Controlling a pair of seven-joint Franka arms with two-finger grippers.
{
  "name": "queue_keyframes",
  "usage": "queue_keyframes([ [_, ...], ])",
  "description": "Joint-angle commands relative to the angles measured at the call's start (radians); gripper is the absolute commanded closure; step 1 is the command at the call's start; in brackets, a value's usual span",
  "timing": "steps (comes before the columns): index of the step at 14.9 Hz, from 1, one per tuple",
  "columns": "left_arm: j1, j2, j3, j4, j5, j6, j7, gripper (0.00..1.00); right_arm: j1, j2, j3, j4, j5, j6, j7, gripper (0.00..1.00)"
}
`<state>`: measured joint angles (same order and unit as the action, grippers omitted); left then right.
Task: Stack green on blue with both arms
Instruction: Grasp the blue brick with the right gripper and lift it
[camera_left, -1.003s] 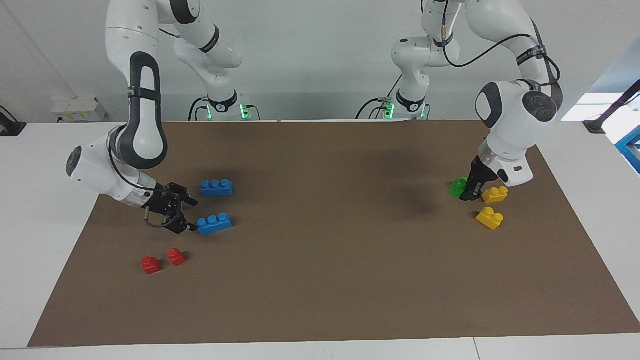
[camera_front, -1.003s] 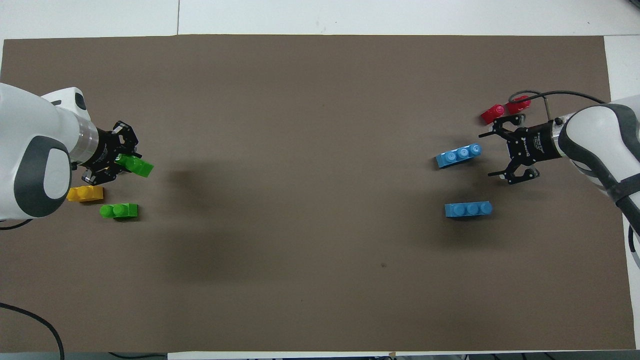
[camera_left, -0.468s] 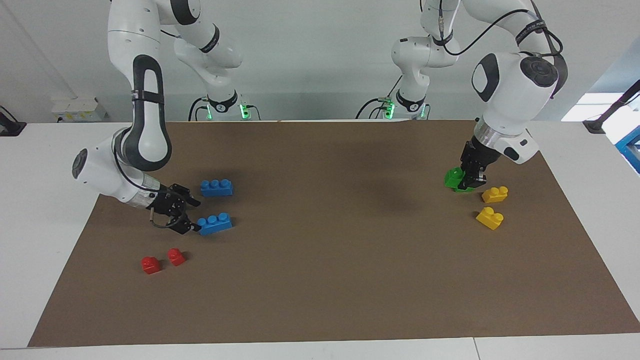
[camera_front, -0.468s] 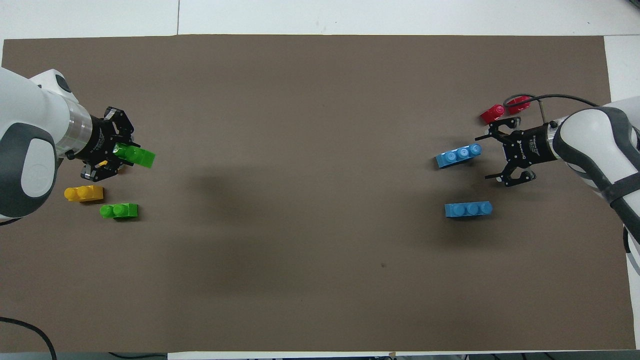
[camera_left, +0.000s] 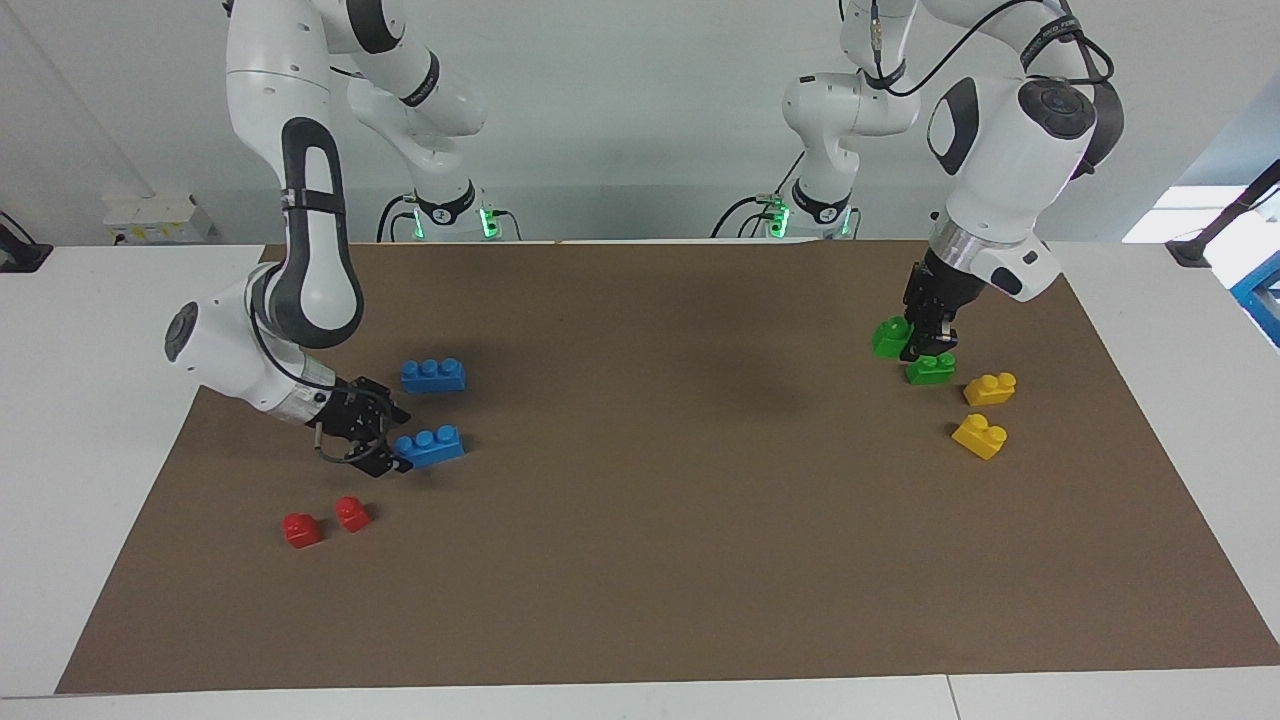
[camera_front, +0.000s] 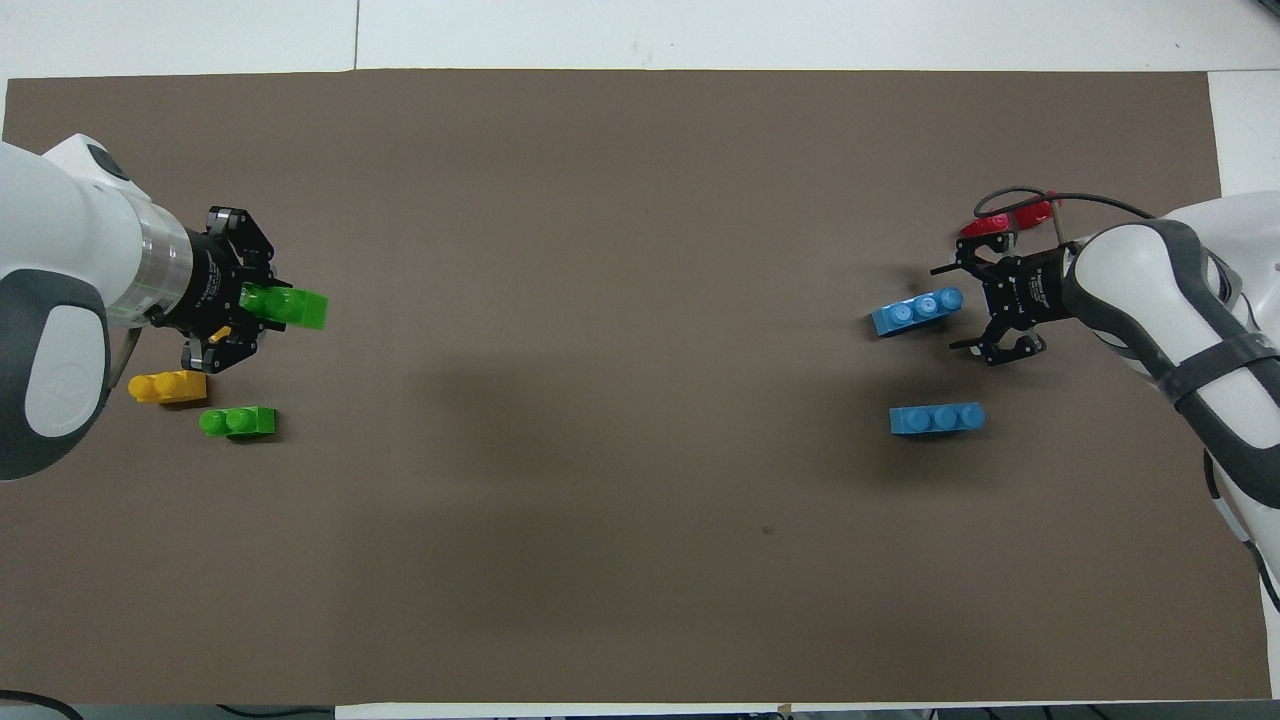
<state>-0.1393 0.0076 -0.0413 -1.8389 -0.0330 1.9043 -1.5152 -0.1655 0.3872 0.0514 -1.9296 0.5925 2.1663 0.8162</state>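
Note:
The blue brick needs to be grabbed next by one end (camera_front: 950, 300) with my right gripper, so that its other studs stay free for the green brick.
My left gripper (camera_left: 918, 338) is shut on a green brick (camera_left: 888, 337) and holds it in the air over the mat, farther from the robots than the second green brick (camera_left: 930, 369). In the overhead view the held green brick (camera_front: 290, 305) sticks out of the left gripper (camera_front: 250, 305), and the other green brick (camera_front: 238, 422) lies on the mat. My right gripper (camera_left: 400, 442) is open and low at the end of a blue brick (camera_left: 430, 447), one finger on each side of that end. The overhead view shows this right gripper (camera_front: 950, 306) and blue brick (camera_front: 917, 311). The second blue brick (camera_left: 433, 375) lies nearer to the robots.
Two yellow bricks (camera_left: 990, 388) (camera_left: 980, 436) lie on the brown mat (camera_left: 650, 500) beside the loose green brick. Two red bricks (camera_left: 301, 529) (camera_left: 352, 513) lie farther from the robots than the right gripper. White table borders the mat.
My left gripper has lifted the green brick higher over the mat. My right gripper has slid up to the blue brick's end, its fingers now straddling it.

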Motion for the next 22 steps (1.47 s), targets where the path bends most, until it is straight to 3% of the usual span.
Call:
queue_keyframes([
  [1, -0.010, -0.021, 0.006, -0.010, -0.016, -0.027, -0.013, 1.00, 0.004, 0.012, 0.002, -0.006, 0.040, 0.030, -0.031, 0.00],
  [5, -0.010, -0.021, 0.008, -0.010, -0.027, -0.025, -0.029, 1.00, 0.007, 0.013, 0.002, -0.008, 0.040, 0.061, -0.031, 0.00],
  [6, -0.008, -0.023, 0.008, -0.011, -0.027, -0.024, -0.030, 1.00, 0.007, 0.013, 0.001, -0.008, 0.040, 0.060, -0.029, 0.08],
  [7, -0.008, -0.023, 0.008, -0.011, -0.027, -0.024, -0.030, 1.00, 0.015, 0.012, 0.001, -0.012, 0.038, 0.059, -0.038, 0.20],
  [8, -0.008, -0.023, 0.008, -0.011, -0.027, -0.024, -0.030, 1.00, 0.021, 0.009, 0.001, -0.025, 0.038, 0.061, -0.092, 0.42],
  [10, -0.010, -0.025, 0.008, -0.013, -0.027, -0.022, -0.030, 1.00, 0.011, 0.006, -0.001, -0.031, 0.038, 0.043, -0.207, 0.97],
  [14, -0.008, -0.028, 0.008, -0.014, -0.027, -0.022, -0.031, 1.00, -0.015, 0.002, -0.004, -0.031, 0.026, -0.008, -0.394, 1.00],
  [22, -0.017, -0.034, 0.006, -0.028, -0.027, -0.028, -0.233, 1.00, 0.030, -0.083, -0.002, -0.023, 0.024, -0.106, -0.143, 1.00],
])
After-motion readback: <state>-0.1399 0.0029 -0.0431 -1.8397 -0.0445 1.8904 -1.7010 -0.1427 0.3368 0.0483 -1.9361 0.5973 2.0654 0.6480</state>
